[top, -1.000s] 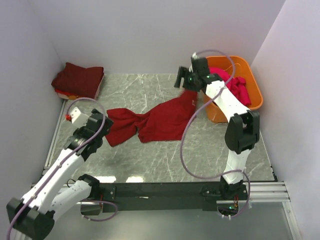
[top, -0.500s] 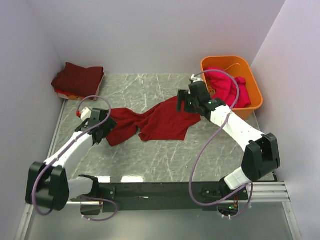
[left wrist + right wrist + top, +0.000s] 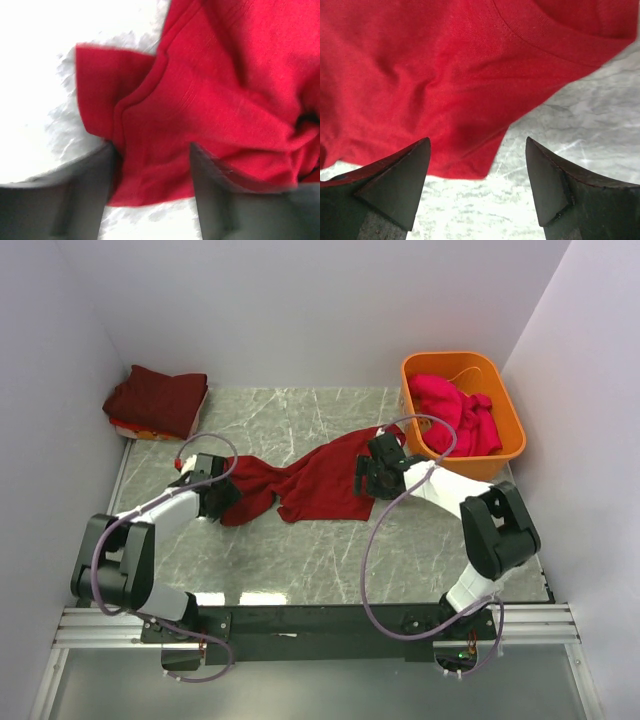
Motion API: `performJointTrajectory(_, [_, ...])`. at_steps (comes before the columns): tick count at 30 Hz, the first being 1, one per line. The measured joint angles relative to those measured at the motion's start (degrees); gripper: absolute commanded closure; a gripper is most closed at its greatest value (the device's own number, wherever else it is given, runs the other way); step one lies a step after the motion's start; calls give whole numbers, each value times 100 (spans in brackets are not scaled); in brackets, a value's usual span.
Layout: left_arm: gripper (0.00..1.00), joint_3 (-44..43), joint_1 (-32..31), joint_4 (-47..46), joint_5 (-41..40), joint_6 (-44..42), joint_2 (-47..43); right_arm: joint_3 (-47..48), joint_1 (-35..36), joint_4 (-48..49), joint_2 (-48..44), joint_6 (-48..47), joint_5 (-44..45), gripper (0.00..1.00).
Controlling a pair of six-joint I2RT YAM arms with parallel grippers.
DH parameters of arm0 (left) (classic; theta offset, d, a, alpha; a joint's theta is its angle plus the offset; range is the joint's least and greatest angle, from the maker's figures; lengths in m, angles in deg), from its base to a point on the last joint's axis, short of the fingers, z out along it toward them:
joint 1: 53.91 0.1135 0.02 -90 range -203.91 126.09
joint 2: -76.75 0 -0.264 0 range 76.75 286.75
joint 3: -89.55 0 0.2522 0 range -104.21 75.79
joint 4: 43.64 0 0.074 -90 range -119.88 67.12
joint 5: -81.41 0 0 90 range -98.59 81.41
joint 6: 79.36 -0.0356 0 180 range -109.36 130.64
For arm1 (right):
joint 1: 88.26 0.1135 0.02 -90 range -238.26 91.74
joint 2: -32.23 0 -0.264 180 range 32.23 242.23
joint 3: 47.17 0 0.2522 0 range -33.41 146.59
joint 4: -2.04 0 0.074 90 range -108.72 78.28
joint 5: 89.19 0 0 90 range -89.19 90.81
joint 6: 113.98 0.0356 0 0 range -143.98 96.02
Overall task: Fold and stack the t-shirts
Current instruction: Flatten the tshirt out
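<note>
I need to grab the dark red t-shirt (image 3: pixel 310 480) next with my right gripper, by its corner at the t-shirt's end opposite my left gripper. Then I can lift and spread it for folding.
A dark red t-shirt (image 3: pixel 310 480) lies crumpled across the middle of the marble table. My left gripper (image 3: pixel 222 498) is low at its left end. In the left wrist view the open jaws straddle a fold of the red cloth (image 3: pixel 165 150), gripper (image 3: pixel 152 165). My right gripper (image 3: pixel 365 480) is low at the shirt's right end. In the right wrist view it (image 3: pixel 477 165) is open wide over a corner of the shirt (image 3: pixel 445 95). A folded maroon t-shirt (image 3: pixel 157 398) lies at the back left. Magenta-pink t-shirts (image 3: pixel 455 412) fill the orange tub (image 3: pixel 510 440).
The orange tub stands at the back right, against the right wall. The folded maroon shirt rests on a small orange-edged stack near the left wall. Grey walls close in the left, back and right. A metal rail (image 3: pixel 320 620) runs along the near edge.
Both arms have come down and inward to the ends of the red shirt. The right gripper left the tub's side and moved down to the shirt's right end.
</note>
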Motion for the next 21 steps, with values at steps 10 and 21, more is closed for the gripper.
performJointTrajectory(10, [99, -151, 13, -214, 44, -61, 326, 74, 15, 278, 645, 422, 76, 89])
performJointTrajectory(21, [99, -164, 13, 555, 146, -111, -1628, 81, 85, 37, -688, 380, 745, 100])
